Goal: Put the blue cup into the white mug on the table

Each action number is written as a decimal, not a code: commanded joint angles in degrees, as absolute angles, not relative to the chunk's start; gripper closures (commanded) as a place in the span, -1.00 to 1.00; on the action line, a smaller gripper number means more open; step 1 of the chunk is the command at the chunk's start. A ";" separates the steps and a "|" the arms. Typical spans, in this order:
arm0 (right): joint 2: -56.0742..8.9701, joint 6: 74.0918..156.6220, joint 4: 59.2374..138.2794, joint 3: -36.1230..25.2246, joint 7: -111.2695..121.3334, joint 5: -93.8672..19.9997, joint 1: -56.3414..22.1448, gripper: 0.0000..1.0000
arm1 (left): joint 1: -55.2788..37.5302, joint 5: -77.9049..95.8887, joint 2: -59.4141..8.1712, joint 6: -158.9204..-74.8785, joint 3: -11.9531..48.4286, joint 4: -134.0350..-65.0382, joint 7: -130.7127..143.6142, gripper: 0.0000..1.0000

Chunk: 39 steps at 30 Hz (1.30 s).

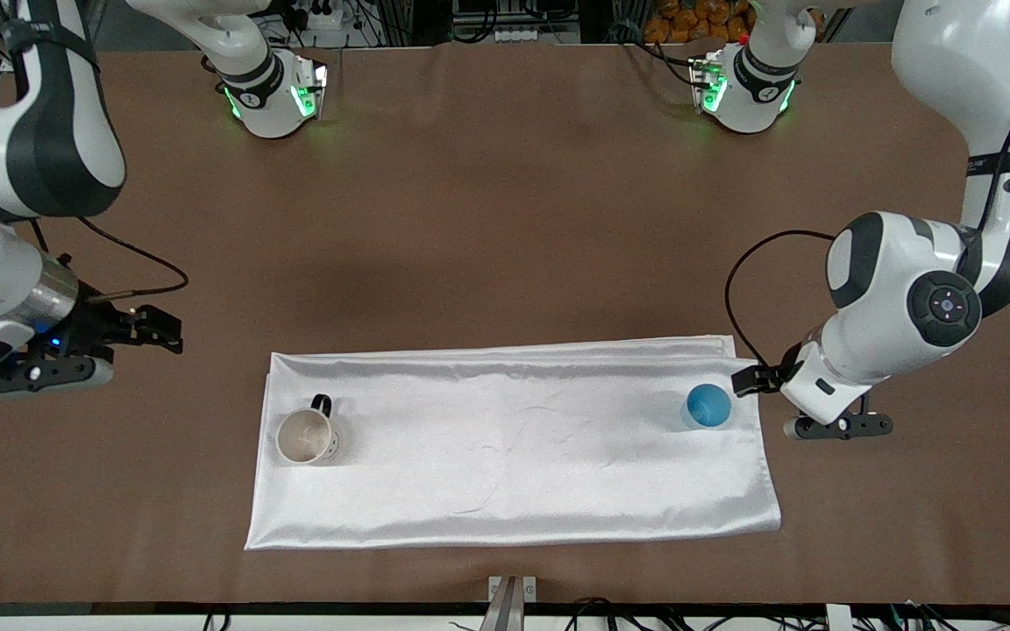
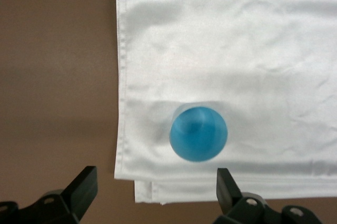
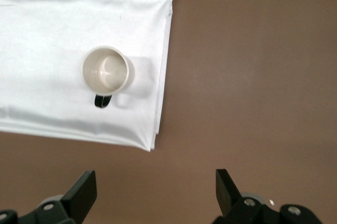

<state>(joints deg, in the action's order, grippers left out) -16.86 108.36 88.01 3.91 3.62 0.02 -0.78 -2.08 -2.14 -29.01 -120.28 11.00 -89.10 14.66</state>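
My left gripper should take the blue cup by its rim (image 1: pixel 708 387) next, so that it can place the cup into the white mug (image 1: pixel 304 436).
The blue cup (image 1: pixel 708 405) stands on a white cloth at the left arm's end of the table (image 1: pixel 505 219). It also shows in the left wrist view (image 2: pixel 198 132). The white mug (image 1: pixel 304 436), with a dark handle and a beige inside, stands on the same cloth at the right arm's end and shows in the right wrist view (image 3: pixel 105 70). My left gripper (image 1: pixel 838 427) (image 2: pixel 156 187) is open and empty, over the cloth's edge beside the blue cup. My right gripper (image 1: pixel 36 372) (image 3: pixel 155 190) is open and empty over bare table, well apart from the mug.
The white satin cloth (image 1: pixel 514 447) lies folded across the part of the table nearer the camera, with both cups on it. Brown tabletop surrounds it. The arm bases stand along the table's edge farthest from the camera.
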 commanded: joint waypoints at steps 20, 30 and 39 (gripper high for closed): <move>-32.60 117.69 84.29 3.87 -14.75 -0.09 -7.29 -1.00 | -3.07 -5.54 -36.47 -132.45 11.07 -92.90 19.25 -1.00; -36.74 117.51 86.22 3.96 -18.02 -0.09 -10.37 -1.00 | -4.83 -11.07 -37.53 -133.77 10.90 -93.78 24.87 -1.00; -39.11 119.44 86.48 3.87 -18.28 -0.09 -11.43 -1.00 | -4.66 -11.16 -37.88 -133.77 10.99 -93.69 25.14 -0.71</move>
